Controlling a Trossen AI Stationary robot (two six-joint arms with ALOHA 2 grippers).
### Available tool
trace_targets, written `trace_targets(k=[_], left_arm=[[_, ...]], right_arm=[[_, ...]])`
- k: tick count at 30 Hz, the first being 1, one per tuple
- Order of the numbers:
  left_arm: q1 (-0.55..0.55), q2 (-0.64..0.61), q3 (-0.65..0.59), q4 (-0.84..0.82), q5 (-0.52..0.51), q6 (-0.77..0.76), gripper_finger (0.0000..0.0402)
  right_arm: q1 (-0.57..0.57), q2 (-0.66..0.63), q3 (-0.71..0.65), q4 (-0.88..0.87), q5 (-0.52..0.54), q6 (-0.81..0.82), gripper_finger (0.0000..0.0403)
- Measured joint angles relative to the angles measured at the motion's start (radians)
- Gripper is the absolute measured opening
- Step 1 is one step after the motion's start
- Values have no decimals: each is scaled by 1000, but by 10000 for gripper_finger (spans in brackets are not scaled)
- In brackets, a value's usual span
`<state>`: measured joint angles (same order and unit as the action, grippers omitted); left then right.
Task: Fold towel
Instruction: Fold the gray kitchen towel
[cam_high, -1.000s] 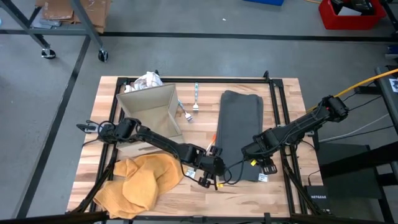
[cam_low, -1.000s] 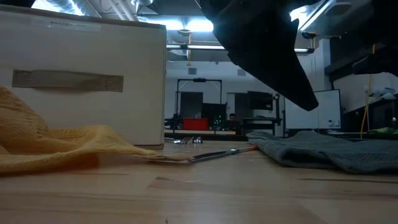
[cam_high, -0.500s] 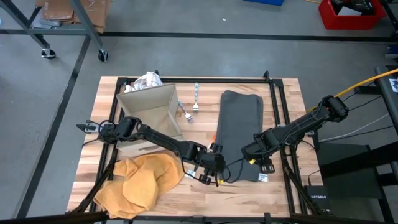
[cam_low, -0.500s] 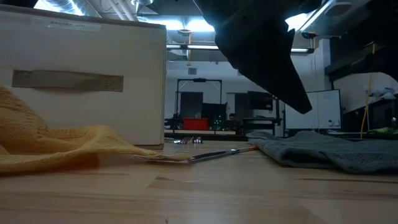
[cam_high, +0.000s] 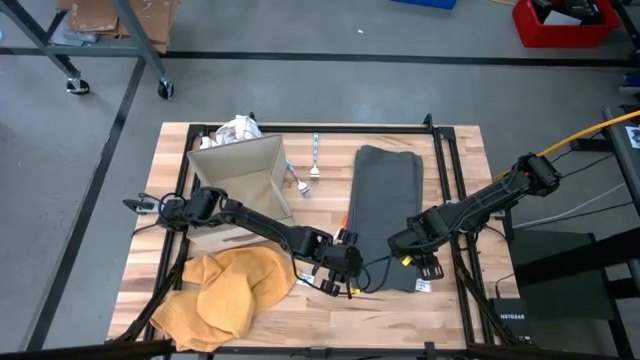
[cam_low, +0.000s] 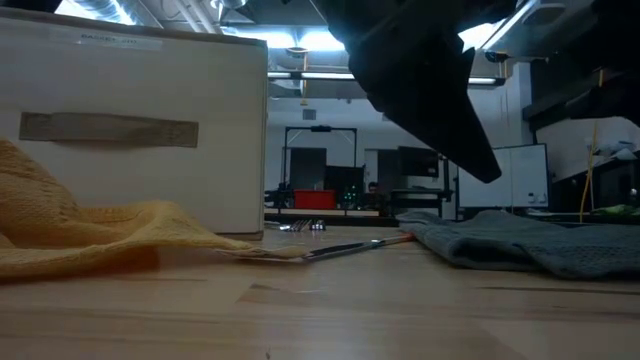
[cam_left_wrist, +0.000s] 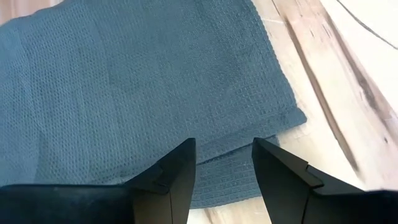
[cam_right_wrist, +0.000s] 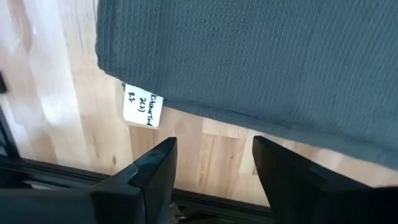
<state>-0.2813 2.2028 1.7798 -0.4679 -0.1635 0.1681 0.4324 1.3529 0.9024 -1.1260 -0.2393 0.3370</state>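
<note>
My right gripper helps fold the grey towel's labelled end over toward the opposite end (cam_high: 416, 157) next, and for that it should grab the towel by the labelled end's corner (cam_high: 405, 283).
The grey towel (cam_high: 388, 212) lies on the table as a long strip running from far to near, folded in layers; its near end (cam_left_wrist: 186, 93) lies flat on the wood. A white label (cam_right_wrist: 142, 106) sticks out from its near right corner. My left gripper (cam_high: 345, 276) hovers open at the towel's near left corner (cam_left_wrist: 297, 116), above the cloth and touching nothing. My right gripper (cam_high: 428, 264) hovers open over the near right edge (cam_right_wrist: 249, 118), its fingers (cam_right_wrist: 280, 168) above bare wood beside the label.
A pale box (cam_high: 245, 182) stands at the left with crumpled paper (cam_high: 238, 130) behind it. A yellow cloth (cam_high: 225, 295) lies bunched at the near left. Two forks (cam_high: 314, 160) and an orange-handled knife (cam_high: 345, 224) lie left of the towel. A black frame rail (cam_high: 445, 170) runs along its right side.
</note>
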Motion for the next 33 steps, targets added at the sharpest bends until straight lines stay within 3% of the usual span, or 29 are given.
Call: trace_targets(k=[5,12,19,33], left_arm=[[-9,0,-1,-2,0,-1,150],[-31,0,-7,-58,2,-2,150],[-47,4,-7,-69,3,75,150],[-48,71,-7,-55,-13,154,150]], right_arm=[[16,0,0,4,-15,118,215],[135,19,0,90,-2,237,215],[239,65,0,184,113,366,215],[363,232,0,275,118,446,215]])
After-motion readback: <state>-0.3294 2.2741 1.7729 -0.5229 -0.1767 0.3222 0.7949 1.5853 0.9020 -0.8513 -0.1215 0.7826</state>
